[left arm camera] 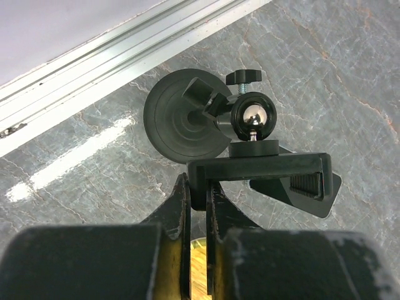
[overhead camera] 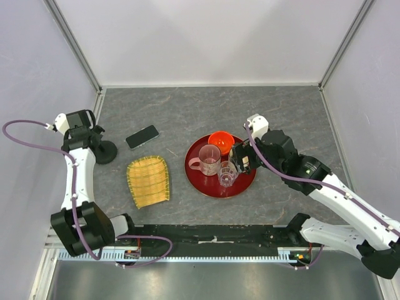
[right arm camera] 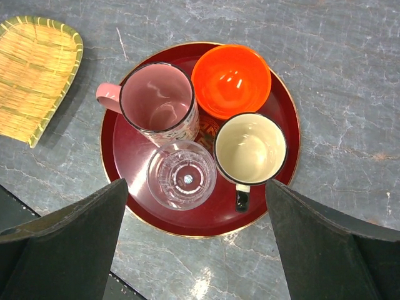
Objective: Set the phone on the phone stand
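Observation:
The bracket's end is pinched between both fingers of my left gripper, so the whole phone stand would come up if I lifted my left gripper now.
The phone lies flat on the grey table, black and glossy, right of my left arm. The phone stand is at the table's left edge; in the left wrist view I see its round disc base, a ball joint and the clamp bracket on top. My left gripper is shut on the bracket's left end, which sits between the two fingers. My right gripper hangs open above the red tray, holding nothing. The phone is apart from both grippers.
A round red tray at mid-table carries a pink mug, an orange bowl, a cream mug and a clear glass. A yellow woven mat lies between the stand and the tray. An aluminium wall rail runs just left of the stand.

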`<state>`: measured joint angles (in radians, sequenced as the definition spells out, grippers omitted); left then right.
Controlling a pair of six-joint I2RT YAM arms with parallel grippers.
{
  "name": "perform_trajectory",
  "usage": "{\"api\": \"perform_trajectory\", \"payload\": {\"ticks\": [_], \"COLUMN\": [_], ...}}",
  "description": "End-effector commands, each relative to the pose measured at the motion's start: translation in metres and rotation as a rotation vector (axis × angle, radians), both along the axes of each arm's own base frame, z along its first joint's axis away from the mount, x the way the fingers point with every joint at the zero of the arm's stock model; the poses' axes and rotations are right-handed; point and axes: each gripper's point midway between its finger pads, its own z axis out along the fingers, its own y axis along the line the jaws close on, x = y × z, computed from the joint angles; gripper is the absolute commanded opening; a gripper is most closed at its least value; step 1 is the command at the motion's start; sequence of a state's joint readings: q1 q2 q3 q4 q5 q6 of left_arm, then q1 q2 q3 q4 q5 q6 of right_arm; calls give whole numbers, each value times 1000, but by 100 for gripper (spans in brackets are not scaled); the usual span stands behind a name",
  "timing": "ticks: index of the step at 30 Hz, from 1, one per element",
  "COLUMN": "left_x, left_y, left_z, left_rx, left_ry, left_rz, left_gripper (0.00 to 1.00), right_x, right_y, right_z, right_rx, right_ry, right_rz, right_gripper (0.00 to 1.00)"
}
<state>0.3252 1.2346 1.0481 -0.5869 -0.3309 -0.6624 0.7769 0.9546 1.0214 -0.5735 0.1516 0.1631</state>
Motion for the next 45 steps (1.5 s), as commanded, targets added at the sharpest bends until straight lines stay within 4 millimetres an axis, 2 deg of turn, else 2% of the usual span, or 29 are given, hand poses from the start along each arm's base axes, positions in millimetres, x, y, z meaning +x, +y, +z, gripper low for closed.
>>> {"api": "perform_trajectory", "payload": {"ticks": [1, 7, 10, 11, 12, 13, 15, 16, 17, 19, 20, 23, 24, 25, 26, 27, 28, 31, 34, 38, 45], "left_x": [14, 19, 28, 32, 38, 46, 55, 60, 67, 73, 78, 83, 89, 95, 96, 101, 105, 114, 119, 119, 120], "left_y": [5, -20, -42, -53, -75, -85, -125, -137, -161, -186, -211, -250, -260, -266, -272, -281, -285, -289, -290, -291, -281], "left_z": [73, 121, 151, 157, 164, 172, 177, 181, 174, 172, 161, 156, 141, 141, 131, 111, 112, 88, 75, 64, 36], "left_rx": [118, 160, 192, 192, 165, 182, 157, 190, 180, 222, 205, 224, 196, 190, 152, 87, 73, 28, -4, -17, -25], "left_ry": [-220, -385, -488, -517, -557, -592, -625, -626, -609, -592, -570, -560, -528, -522, -488, -446, -444, -364, -315, -262, -97], "left_rz": [-42, -186, -310, -371, -492, -560, -754, -825, -913, -1024, -1100, -1262, -1310, -1336, -1363, -1410, -1426, -1441, -1447, -1455, -1401], "left_gripper": [2, 2, 2, 2, 2, 2, 2, 2, 2, 2, 2, 2, 2, 2, 2, 2, 2, 2, 2, 2, 2], "right_x": [5, 6, 6, 7, 8, 8, 7, 7, 7, 7, 7, 6, 7, 6, 7, 7, 7, 7, 7, 8, 8], "right_y": [7, 13, 17, 17, 19, 20, 22, 23, 23, 26, 27, 31, 31, 32, 32, 33, 34, 35, 36, 38, 40], "right_z": [18, 13, 14, 13, 14, 14, 16, 18, 19, 20, 19, 20, 21, 21, 21, 21, 20, 20, 17, 15, 7], "right_rx": [38, 46, 60, 59, 64, 66, 76, 86, 91, 105, 106, 122, 126, 130, 132, 135, 135, 142, 141, 137, 136], "right_ry": [-31, -10, -7, -4, -2, 2, 10, 6, 7, 12, 19, 31, 30, 32, 33, 37, 41, 46, 59, 66, 87], "right_rz": [3, 15, 20, 18, 21, 22, 24, 25, 25, 27, 28, 34, 31, 33, 30, 29, 31, 31, 32, 32, 28], "right_gripper": [98, 98, 98, 98, 98, 98, 98, 98, 98, 98, 98, 98, 98, 98, 98, 98, 98, 98, 98, 98, 98]}}
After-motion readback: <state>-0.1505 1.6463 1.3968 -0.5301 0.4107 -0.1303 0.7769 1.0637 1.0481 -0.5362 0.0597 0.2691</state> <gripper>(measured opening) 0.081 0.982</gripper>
